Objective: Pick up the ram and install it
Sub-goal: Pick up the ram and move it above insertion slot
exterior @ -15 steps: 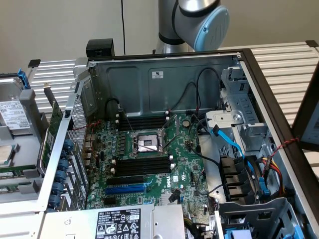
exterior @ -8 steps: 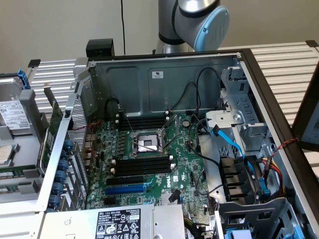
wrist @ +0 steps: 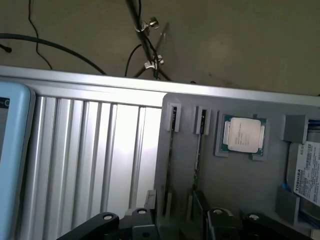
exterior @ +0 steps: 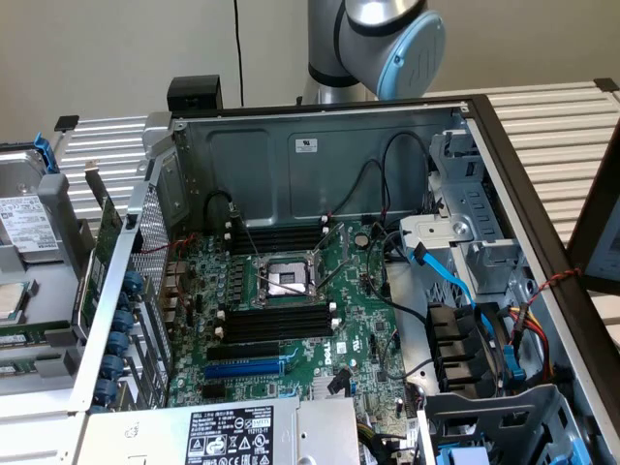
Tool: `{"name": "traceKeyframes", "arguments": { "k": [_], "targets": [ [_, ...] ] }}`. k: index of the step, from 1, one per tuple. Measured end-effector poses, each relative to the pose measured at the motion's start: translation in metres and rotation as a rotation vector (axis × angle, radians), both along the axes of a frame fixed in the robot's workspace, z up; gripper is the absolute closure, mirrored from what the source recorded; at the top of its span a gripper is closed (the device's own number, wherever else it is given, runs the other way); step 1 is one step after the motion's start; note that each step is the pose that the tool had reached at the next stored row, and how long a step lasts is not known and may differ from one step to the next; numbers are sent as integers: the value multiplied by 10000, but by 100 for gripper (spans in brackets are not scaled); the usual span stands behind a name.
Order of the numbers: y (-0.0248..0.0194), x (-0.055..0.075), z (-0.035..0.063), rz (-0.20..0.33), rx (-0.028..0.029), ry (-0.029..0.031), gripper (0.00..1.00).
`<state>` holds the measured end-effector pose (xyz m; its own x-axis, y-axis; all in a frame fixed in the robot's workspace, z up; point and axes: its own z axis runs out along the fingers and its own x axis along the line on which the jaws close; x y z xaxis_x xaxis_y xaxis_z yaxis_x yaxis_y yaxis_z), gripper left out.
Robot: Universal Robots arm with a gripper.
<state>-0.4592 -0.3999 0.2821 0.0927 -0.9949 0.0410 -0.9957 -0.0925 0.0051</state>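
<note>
The ends of the ram (wrist: 171,150) sit inside grey holder slots, so my gripper should next take hold of the ram by the bare middle of its long edge (wrist: 167,184).
In the wrist view, two thin sticks stand on edge in the narrow slots of a grey holder tray (wrist: 235,190). I take the ram (wrist: 171,150) to be the one directly under my gripper (wrist: 177,227), with the second stick (wrist: 198,155) beside it. The gripper's black knuckles are spread wide with nothing between them, so it is open above the tray. In the exterior view the open computer case (exterior: 320,145) lies on the table, its motherboard (exterior: 363,320) facing up. Empty black memory slots (exterior: 276,320) run on both sides of the CPU socket (exterior: 283,278).
A loose CPU (wrist: 243,135) and a hard drive (wrist: 306,172) sit in the same tray. A ribbed metal table (wrist: 90,150) lies beside it. A green expansion card (exterior: 105,247) stands outside the case wall. Cables, a blue ribbon (exterior: 450,276) and drive bays crowd the case on the exterior view's right.
</note>
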Motion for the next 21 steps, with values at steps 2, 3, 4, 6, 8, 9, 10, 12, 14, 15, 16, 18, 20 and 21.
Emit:
{"name": "traceKeyframes", "arguments": {
  "k": [2, 3, 4, 6, 8, 9, 10, 12, 14, 15, 16, 18, 20, 21],
  "targets": [
    [1, 0, -36, 12, 0, -1, 58],
    [0, 0, -54, 18, 0, -1, 58],
    [0, 0, -73, 24, 0, -1, 58],
    [0, 0, -108, 37, 0, -1, 58],
    [0, 2, -144, 56, 0, 0, 58],
    [0, 5, -163, 69, 0, -2, 58],
    [-1, 9, -182, 82, 0, -1, 58],
    [-1, 20, -218, 100, 0, -1, 58],
    [-12, 27, -254, 103, -1, 0, 58],
    [-26, 27, -271, 103, -1, 1, 58],
    [-48, 27, -290, 102, 0, 0, 58],
    [-92, 30, -327, 103, 1, -1, 58],
    [-109, 48, -363, 103, 2, -3, 58],
    [-114, 68, -381, 103, 1, 0, 58]
  ]
}}
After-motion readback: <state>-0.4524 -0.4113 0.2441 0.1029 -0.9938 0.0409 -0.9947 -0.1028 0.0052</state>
